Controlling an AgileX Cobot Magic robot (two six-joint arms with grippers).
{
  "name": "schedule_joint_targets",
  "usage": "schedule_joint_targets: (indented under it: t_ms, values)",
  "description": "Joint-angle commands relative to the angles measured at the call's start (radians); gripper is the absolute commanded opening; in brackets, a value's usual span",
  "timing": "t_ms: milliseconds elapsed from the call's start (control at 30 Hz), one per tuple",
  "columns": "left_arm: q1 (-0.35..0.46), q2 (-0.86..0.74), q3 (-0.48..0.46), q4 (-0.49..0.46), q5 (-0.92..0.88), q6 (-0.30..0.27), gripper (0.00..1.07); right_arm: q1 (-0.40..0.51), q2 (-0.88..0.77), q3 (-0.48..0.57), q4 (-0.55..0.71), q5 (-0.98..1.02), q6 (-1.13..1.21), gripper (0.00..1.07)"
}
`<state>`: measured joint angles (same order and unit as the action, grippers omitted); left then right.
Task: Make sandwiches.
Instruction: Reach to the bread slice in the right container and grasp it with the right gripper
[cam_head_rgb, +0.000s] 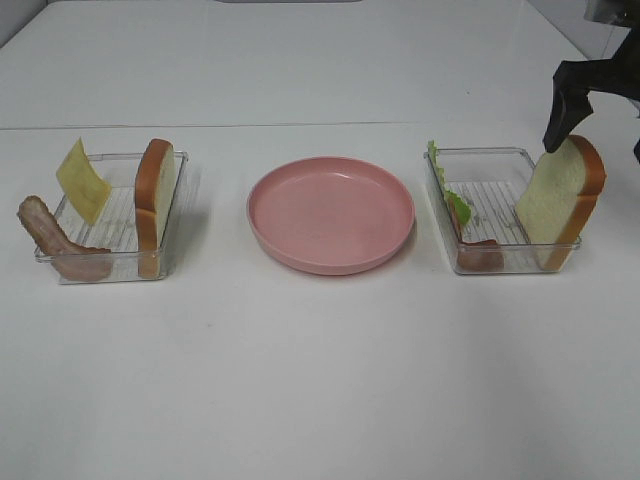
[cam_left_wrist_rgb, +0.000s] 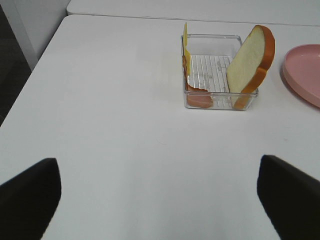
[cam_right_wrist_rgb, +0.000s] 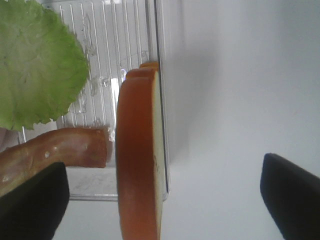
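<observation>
My right gripper is to start a sandwich on the pink plate next, so it should grab the bread slice by its crust edge (cam_head_rgb: 588, 185).
No stacked sandwich is in view; the parts stand apart in two trays. The left tray (cam_head_rgb: 110, 262) holds a yellow cheese square (cam_head_rgb: 82, 180), a bacon strip (cam_head_rgb: 45, 230) and a bread slice (cam_head_rgb: 155, 195) on edge. The right tray (cam_head_rgb: 480, 152) holds a lettuce leaf (cam_head_rgb: 458, 205), bacon (cam_head_rgb: 482, 253) and a leaning bread slice (cam_head_rgb: 558, 200). My right gripper (cam_head_rgb: 596, 140) is open just above that slice, one finger on each side; its wrist view shows the slice's crust (cam_right_wrist_rgb: 135, 160) between the open fingers. My left gripper (cam_left_wrist_rgb: 160, 200) is open and empty, well short of the left tray (cam_left_wrist_rgb: 210, 36).
A pink round plate (cam_head_rgb: 330, 265) sits bare between the two trays. The table is white; its left edge shows in the left wrist view. A seam runs across the table behind the trays.
</observation>
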<state>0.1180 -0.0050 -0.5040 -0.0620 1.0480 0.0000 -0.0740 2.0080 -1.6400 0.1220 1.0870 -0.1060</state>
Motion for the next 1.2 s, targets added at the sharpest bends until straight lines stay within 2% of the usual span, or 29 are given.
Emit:
schedule_joint_targets:
  t_ms: [33, 367, 400, 433, 467, 500, 533, 567, 600, 633, 667, 700, 733, 1033, 1067, 1100, 1133, 1200]
  values:
    - [0.002, -0.016, 0.005, -0.006, -0.014, -0.006, 1.02, -0.003, 0.050, -0.023, 0.027, -0.005, -0.017, 0.98]
    - [0.002, -0.016, 0.005, -0.006, -0.014, -0.006, 1.02, -0.003, 0.124, -0.025, 0.055, 0.005, -0.023, 0.95]
    - [0.002, -0.016, 0.005, -0.006, -0.014, -0.006, 1.02, -0.003, 0.125, -0.025, 0.057, 0.007, -0.029, 0.87]
    - [0.002, -0.016, 0.005, -0.006, -0.014, -0.006, 1.02, -0.003, 0.125, -0.025, 0.057, 0.007, -0.029, 0.87]
    - [0.002, -0.016, 0.005, -0.006, -0.014, -0.006, 1.02, -0.003, 0.125, -0.025, 0.057, 0.007, -0.032, 0.79]
    - [0.002, -0.016, 0.005, -0.006, -0.014, -0.006, 1.02, -0.003, 0.125, -0.025, 0.055, 0.007, -0.032, 0.59]
    - [0.002, -0.016, 0.005, -0.006, -0.014, -0.006, 1.02, -0.003, 0.125, -0.025, 0.055, 0.007, -0.032, 0.59]
    - [0.002, -0.016, 0.005, -0.006, -0.014, -0.006, 1.02, -0.003, 0.125, -0.025, 0.053, 0.007, -0.030, 0.47]
    - [0.002, -0.016, 0.005, -0.006, -0.014, -0.006, 1.02, -0.003, 0.125, -0.025, 0.053, 0.007, -0.030, 0.47]
    - [0.002, -0.016, 0.005, -0.006, -0.014, -0.006, 1.02, -0.003, 0.123, -0.025, 0.050, 0.007, -0.020, 0.26]
    - [0.002, -0.016, 0.005, -0.006, -0.014, -0.005, 1.02, -0.003, 0.122, -0.025, 0.049, 0.006, -0.013, 0.18]
    - [0.002, -0.016, 0.005, -0.006, -0.014, -0.005, 1.02, -0.003, 0.122, -0.025, 0.049, 0.006, -0.013, 0.18]
    - [0.002, -0.016, 0.005, -0.006, -0.014, -0.005, 1.02, -0.003, 0.121, -0.025, 0.049, 0.008, -0.009, 0.11]
    - [0.002, -0.016, 0.005, -0.006, -0.014, -0.005, 1.02, -0.002, 0.121, -0.025, 0.068, 0.032, -0.008, 0.11]
    - [0.002, -0.016, 0.005, -0.006, -0.014, -0.005, 1.02, -0.002, 0.120, -0.026, 0.072, 0.043, 0.003, 0.05]
    - [0.002, -0.016, 0.005, -0.006, -0.014, -0.005, 1.02, -0.002, 0.120, -0.026, 0.072, 0.043, 0.003, 0.05]
    - [0.002, -0.016, 0.005, -0.006, -0.014, -0.005, 1.02, -0.002, 0.119, -0.027, 0.074, 0.053, 0.007, 0.00]
    - [0.002, -0.016, 0.005, -0.006, -0.014, -0.005, 1.02, -0.002, 0.109, -0.029, 0.074, 0.061, 0.014, 0.00]
